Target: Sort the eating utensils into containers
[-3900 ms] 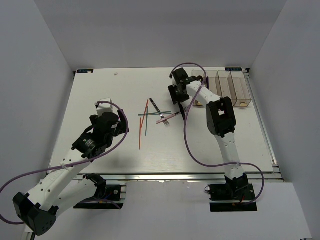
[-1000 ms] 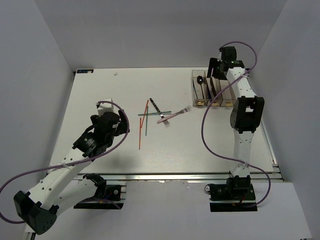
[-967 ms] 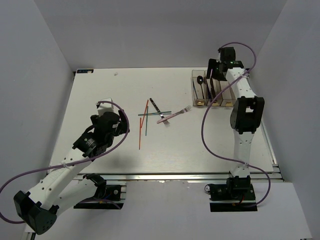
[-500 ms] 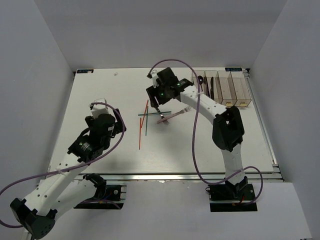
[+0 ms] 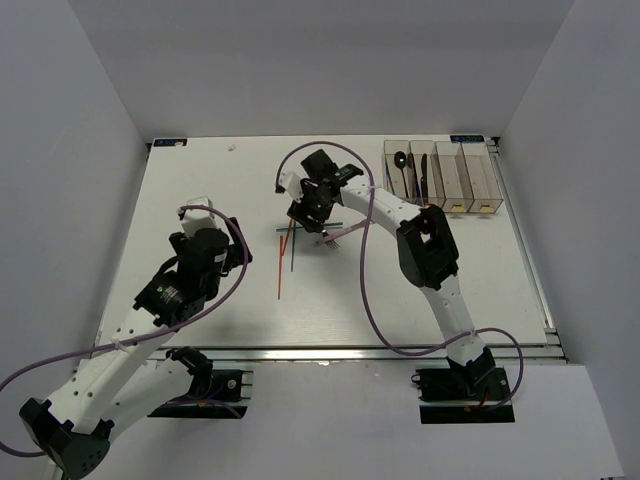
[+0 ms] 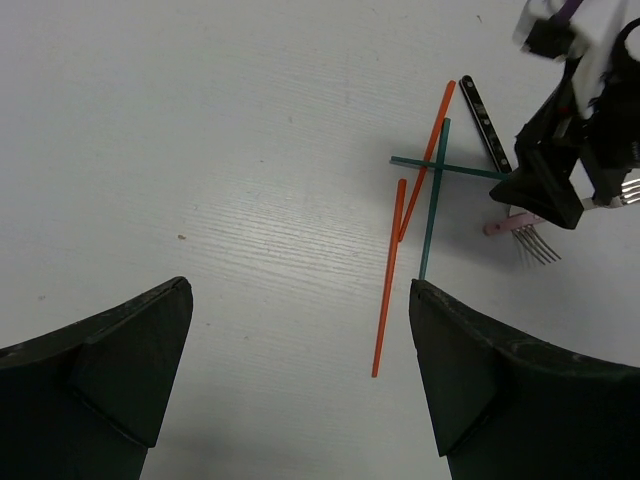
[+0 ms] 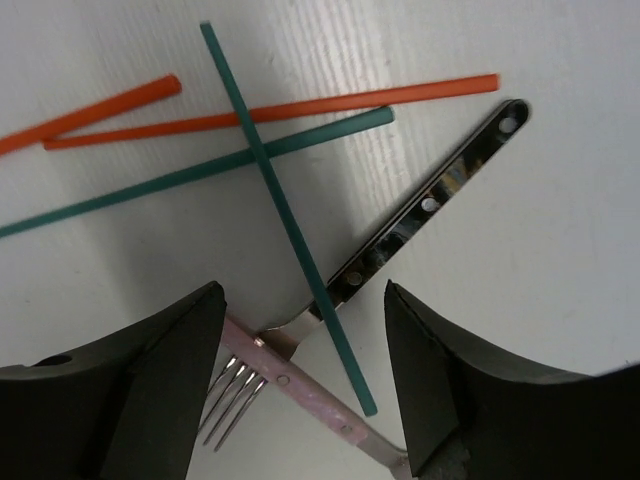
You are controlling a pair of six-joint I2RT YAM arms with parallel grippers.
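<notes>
My right gripper's fingers are still above the green chopstick between them, so closing now would miss it. The gripper comes down first, then closes.
My right gripper (image 7: 305, 400) is open and empty, low over the utensil pile in mid-table (image 5: 312, 216). Between its jaws lie a pink-handled fork (image 7: 320, 385) crossed over a silver fork (image 7: 430, 205), plus a green chopstick (image 7: 275, 215). A second green chopstick (image 7: 200, 170) and two orange chopsticks (image 7: 270, 110) lie just beyond. My left gripper (image 6: 300, 400) is open and empty, left of the pile (image 5: 225, 245). The clear containers (image 5: 455, 175) stand at the back right. A black spoon (image 5: 400, 160) and a dark knife (image 5: 421, 176) lie in the two left bins.
In the left wrist view one orange chopstick (image 6: 388, 275) lies nearest my left jaws, with the right gripper (image 6: 570, 170) beyond it. White walls enclose the table on three sides. The two right-hand bins show nothing inside.
My right arm has swung from the bins at the back right over to the utensil pile and risen a little over the forks. My left arm shifted slightly.
</notes>
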